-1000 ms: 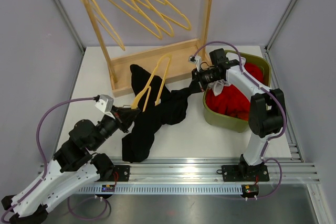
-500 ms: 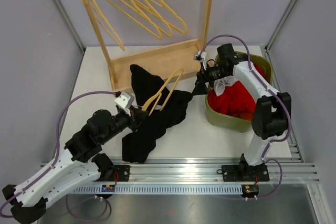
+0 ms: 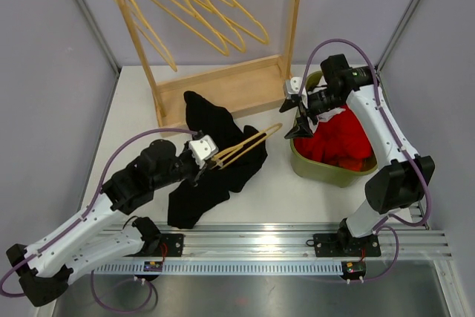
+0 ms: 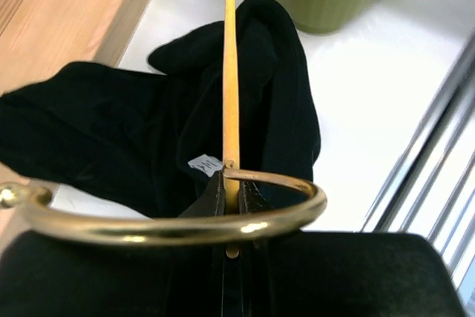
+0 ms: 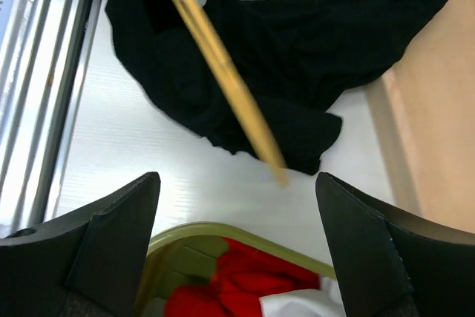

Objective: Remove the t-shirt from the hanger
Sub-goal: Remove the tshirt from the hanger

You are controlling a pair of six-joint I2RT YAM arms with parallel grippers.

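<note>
The right gripper should next take hold of the yellow hanger's end nearest the basket. The hanger's hook then stays free to hang on the rack.
The black t-shirt lies crumpled on the white table, also seen in the left wrist view and the right wrist view. My left gripper is shut on the yellow hanger at the base of its hook. The hanger's bar reaches out over the shirt towards the basket. Whether any of the hanger is still inside the cloth I cannot tell. My right gripper hangs open and holds nothing above the basket's near rim; its fingers stand wide apart, with the hanger beyond them.
A green basket with red clothes stands at the right. A wooden rack at the back carries several yellow hangers. A metal rail runs along the table's near edge.
My right gripper has opened, let go of the black shirt and risen to the right over the basket. The left arm has carried the hanger rightwards and the shirt has slumped on the table.
</note>
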